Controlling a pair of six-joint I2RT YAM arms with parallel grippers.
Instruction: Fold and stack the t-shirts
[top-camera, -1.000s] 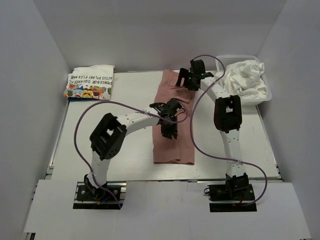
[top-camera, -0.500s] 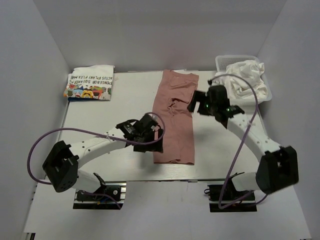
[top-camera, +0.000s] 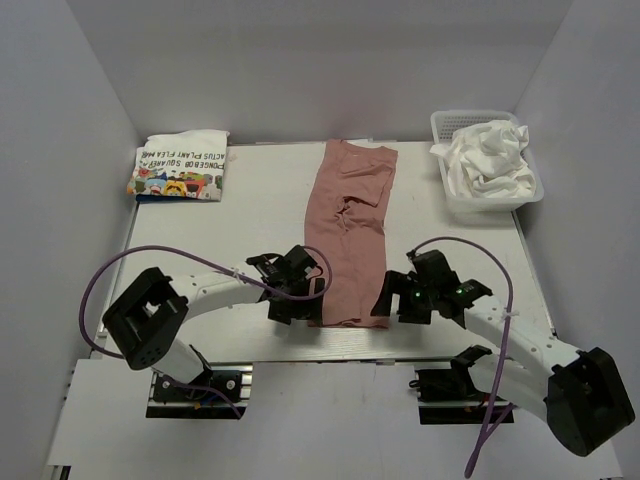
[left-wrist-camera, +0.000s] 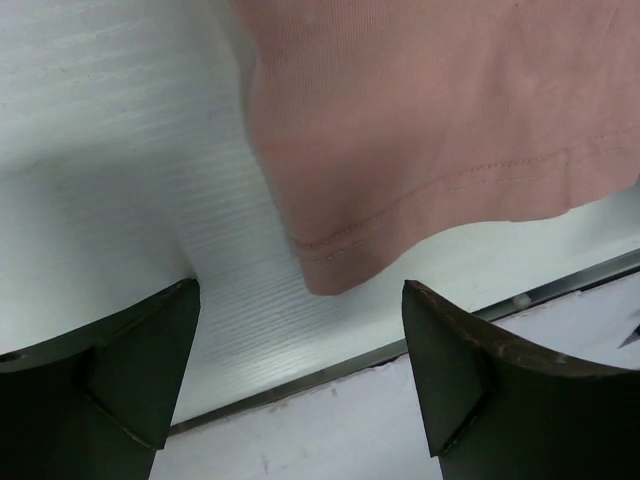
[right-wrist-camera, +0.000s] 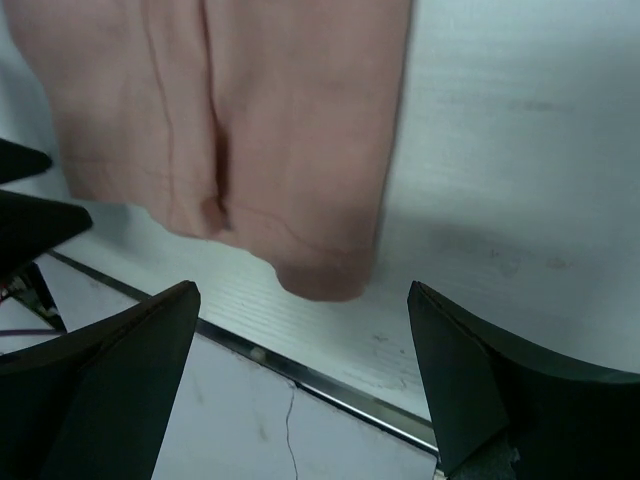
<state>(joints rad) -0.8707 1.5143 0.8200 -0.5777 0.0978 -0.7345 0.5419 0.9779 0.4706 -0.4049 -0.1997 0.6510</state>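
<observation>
My left gripper grabs the dusty pink t-shirt's near hem corner (top-camera: 315, 322) (left-wrist-camera: 331, 273) next, opposite the right gripper's corner, to fold the hem evenly over.
A dusty pink t-shirt (top-camera: 350, 230) lies folded into a long strip down the middle of the table. Its near left corner shows in the left wrist view (left-wrist-camera: 400, 170), its near right corner in the right wrist view (right-wrist-camera: 280, 170). My left gripper (top-camera: 303, 308) is open and empty, low at the near left corner of the hem. My right gripper (top-camera: 390, 305) is open and empty, low at the near right corner. A folded white t-shirt with colourful cartoons (top-camera: 180, 166) lies at the far left. Plain white t-shirts (top-camera: 488, 155) are heaped in the basket.
A white plastic mesh basket (top-camera: 495, 197) stands at the far right. The table's metal front edge (right-wrist-camera: 330, 375) runs just below the pink hem, also seen in the left wrist view (left-wrist-camera: 330, 372). Purple cables loop from both arms.
Both arms have swung down from the shirt's middle and far end to its near hem. The shirt lies flat as a strip and has not shifted in the last half second.
</observation>
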